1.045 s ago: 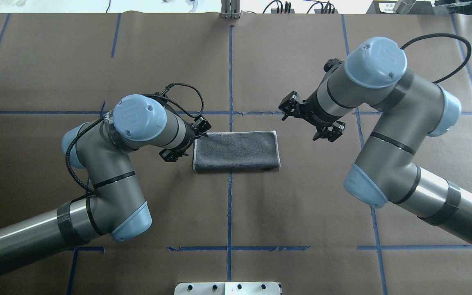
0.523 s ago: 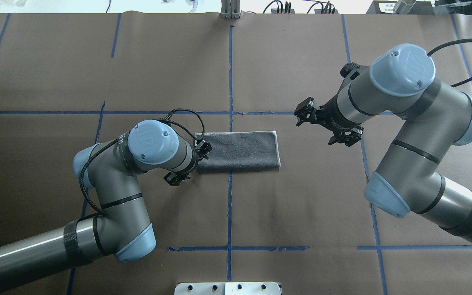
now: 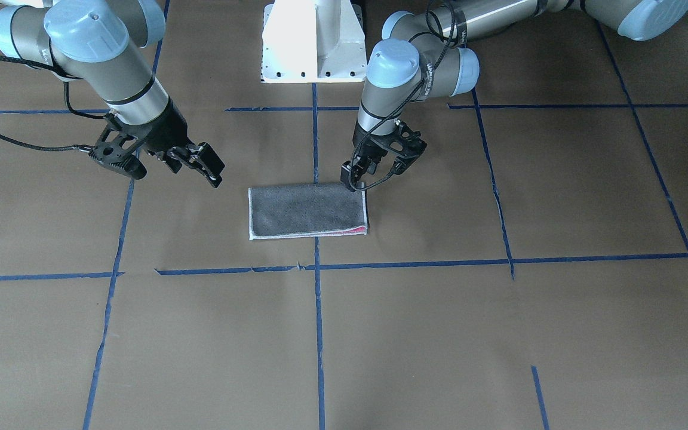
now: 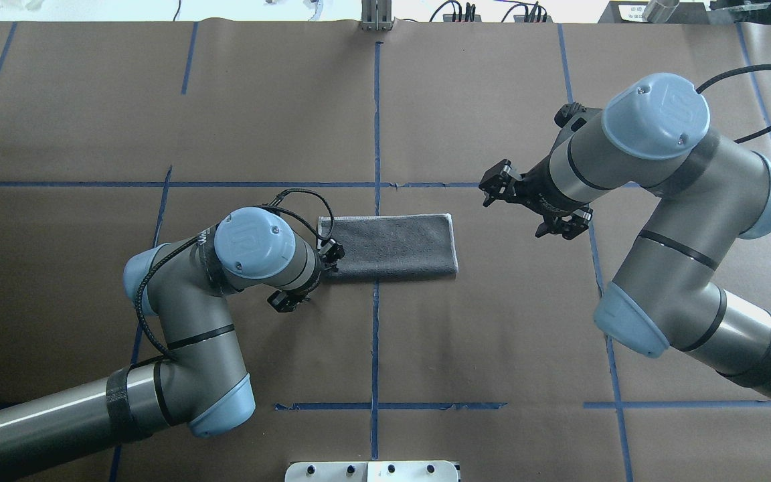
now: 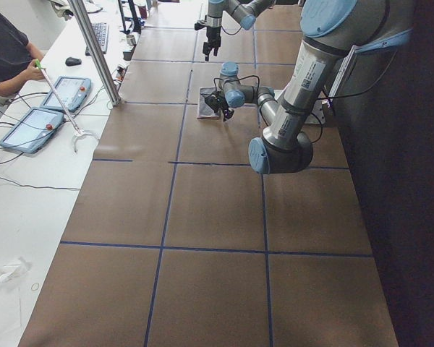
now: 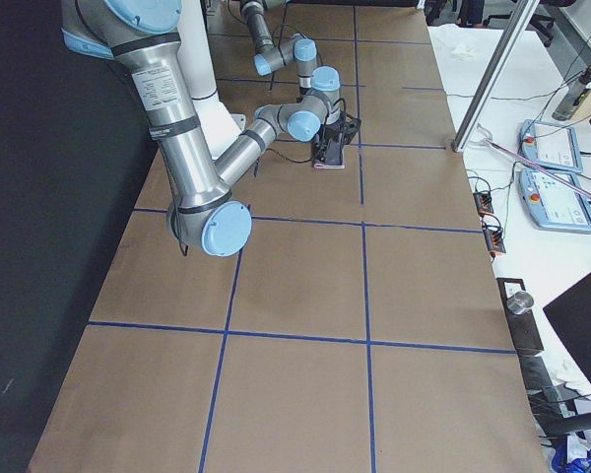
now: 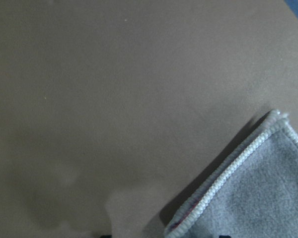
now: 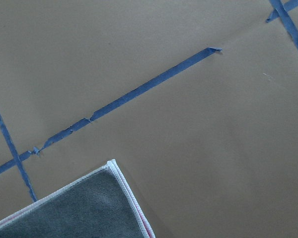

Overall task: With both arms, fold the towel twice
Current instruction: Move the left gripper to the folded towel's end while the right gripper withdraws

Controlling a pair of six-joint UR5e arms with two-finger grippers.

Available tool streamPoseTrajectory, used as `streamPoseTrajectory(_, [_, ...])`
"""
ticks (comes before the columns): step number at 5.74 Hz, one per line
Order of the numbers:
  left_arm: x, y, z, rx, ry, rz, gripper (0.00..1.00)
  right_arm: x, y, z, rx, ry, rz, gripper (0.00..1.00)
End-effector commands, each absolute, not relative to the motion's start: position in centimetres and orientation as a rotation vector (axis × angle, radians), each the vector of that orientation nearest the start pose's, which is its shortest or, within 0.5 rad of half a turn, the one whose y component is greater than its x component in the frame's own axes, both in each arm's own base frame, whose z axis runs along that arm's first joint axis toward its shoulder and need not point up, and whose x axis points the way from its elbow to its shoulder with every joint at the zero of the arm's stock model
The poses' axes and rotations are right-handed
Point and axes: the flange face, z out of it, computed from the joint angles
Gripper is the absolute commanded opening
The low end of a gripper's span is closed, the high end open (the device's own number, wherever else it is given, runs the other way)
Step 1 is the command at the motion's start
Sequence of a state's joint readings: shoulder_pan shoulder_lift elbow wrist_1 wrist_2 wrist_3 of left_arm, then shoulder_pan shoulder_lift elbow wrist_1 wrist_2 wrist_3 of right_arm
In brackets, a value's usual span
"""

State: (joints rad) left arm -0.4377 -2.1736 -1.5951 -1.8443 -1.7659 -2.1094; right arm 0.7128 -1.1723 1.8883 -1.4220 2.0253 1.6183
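Observation:
The robot's left gripper should next grab the stacked hem corner [image 3: 362, 187] [image 7: 178, 227] at the towel's end to fold the towel, as the grey layers lie flat everywhere else.
The towel [image 4: 389, 246] lies flat on the brown table, folded into a rectangle with its grey face up; a thin pink sliver shows at its edge [image 3: 356, 229]. My left gripper [image 4: 310, 276] is open at the towel's left end near the corner closest to the robot, with one finger [image 3: 349, 178] right at that corner. The left wrist view shows that hemmed corner [image 7: 253, 198]. My right gripper [image 4: 526, 204] is open and empty, raised above the table to the right of the towel and apart from it. The right wrist view shows a towel corner [image 8: 79, 208].
Blue tape lines [image 4: 375, 134] cross the brown paper table. The white pedestal base [image 3: 314, 42] stands at the robot's side. An operator's table with tablets [image 5: 29, 123] and a metal post [image 5: 94, 50] runs along the far side.
My left gripper has moved along the towel's left edge toward the robot, to the near corner. My right gripper drew back to the right, away from the towel, then stayed still.

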Motion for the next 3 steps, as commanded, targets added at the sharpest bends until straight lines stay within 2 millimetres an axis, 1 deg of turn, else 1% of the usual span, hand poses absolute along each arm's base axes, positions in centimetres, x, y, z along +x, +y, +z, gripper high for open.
streamPoseTrajectory(1, [58.40,-39.88,26.53,-0.233,0.913,-0.816,0.20,-39.11,-45.57,27.78,-0.126,-0.953,0.504,1.00])
streamPoseTrajectory(2, [58.32,-40.04,26.53,-0.223,0.914,-0.817,0.02,-39.09,-45.56,27.63,-0.124,-0.956,0.503,1.00])
streamPoseTrajectory(3, [58.20,-40.27,26.25,-0.206,0.923,-0.820,0.00,-39.19,-45.54,27.70,-0.124,-0.954,0.503,1.00])
